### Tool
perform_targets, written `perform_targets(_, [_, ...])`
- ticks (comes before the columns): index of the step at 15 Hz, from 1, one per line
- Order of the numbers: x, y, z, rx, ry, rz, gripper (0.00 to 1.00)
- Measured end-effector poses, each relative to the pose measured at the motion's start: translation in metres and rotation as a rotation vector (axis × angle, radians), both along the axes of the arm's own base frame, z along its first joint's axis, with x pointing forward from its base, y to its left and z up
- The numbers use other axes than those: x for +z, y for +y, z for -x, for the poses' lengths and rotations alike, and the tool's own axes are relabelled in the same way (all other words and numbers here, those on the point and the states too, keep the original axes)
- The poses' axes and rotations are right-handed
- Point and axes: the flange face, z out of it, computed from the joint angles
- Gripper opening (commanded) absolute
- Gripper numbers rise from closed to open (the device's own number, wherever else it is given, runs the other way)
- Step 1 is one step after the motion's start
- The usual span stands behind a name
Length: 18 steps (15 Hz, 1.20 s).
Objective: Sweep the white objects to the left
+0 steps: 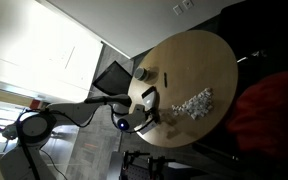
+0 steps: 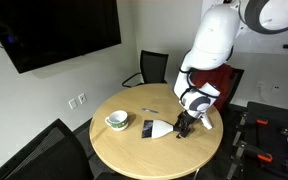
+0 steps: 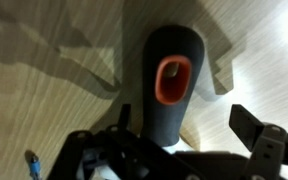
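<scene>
The hand brush should be grabbed across its dark handle near the orange-rimmed hole, so the brush's head stays free to sweep the white objects.
The white objects lie as a loose cluster of tiny bits on the round wooden table; the arm hides them in an exterior view from the other side. A grey-white hand brush lies flat on the table beside the cluster. Its dark handle has an orange-rimmed hole. My gripper is low over that handle and open, one finger well clear of it on the right. The handle sits between the jaws, nearer the left one. In both exterior views the gripper hovers at the brush's handle end.
A pale cup stands on the table beyond the brush head, away from the bits. A black chair and a red seat ring the table. Another dark chair stands at the near side. A screen hangs on the wall.
</scene>
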Motion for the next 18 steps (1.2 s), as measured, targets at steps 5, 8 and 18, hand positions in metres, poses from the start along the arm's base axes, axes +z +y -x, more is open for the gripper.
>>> perform_targets(5, [-0.005,-0.008,0.005,-0.081,0.003,-0.026,1.0])
perform_targets(8, [-0.006,-0.012,0.006,-0.109,0.0,-0.03,0.66])
perform_targets(18, [-0.001,-0.01,0.002,-0.11,-0.009,-0.031,0.12])
